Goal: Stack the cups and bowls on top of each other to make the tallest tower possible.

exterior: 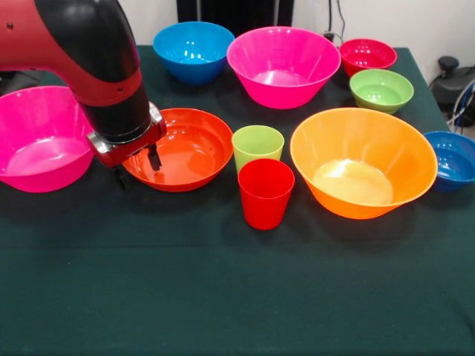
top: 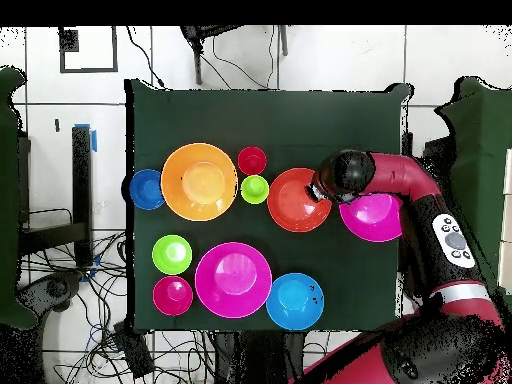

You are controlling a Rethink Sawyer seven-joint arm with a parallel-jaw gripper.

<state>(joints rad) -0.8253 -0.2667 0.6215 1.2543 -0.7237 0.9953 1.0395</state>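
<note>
The gripper grabs the medium red-orange bowl by its rim next. Then it sets that bowl on top of the red and green cups.
My gripper [exterior: 137, 169] hangs open over the left rim of the medium red-orange bowl [exterior: 185, 148], one finger inside the bowl and one outside. In the overhead view the arm's head hides the gripper at that bowl's [top: 298, 200] right edge. The lime green cup [exterior: 257, 144] and the red cup [exterior: 266, 193] stand upright between that bowl and the big orange bowl [exterior: 364, 163]. One big pink bowl [exterior: 37, 137] sits at the left, the other [exterior: 283, 65] at the back. Every piece stands alone; nothing is nested.
The light blue bowl [exterior: 193, 48], small magenta-red bowl [exterior: 367, 55] and green bowl [exterior: 381, 89] sit at the back. The dark blue bowl [exterior: 453, 159] is at the right table edge. Dark green cloth [exterior: 223, 297] covers the table.
</note>
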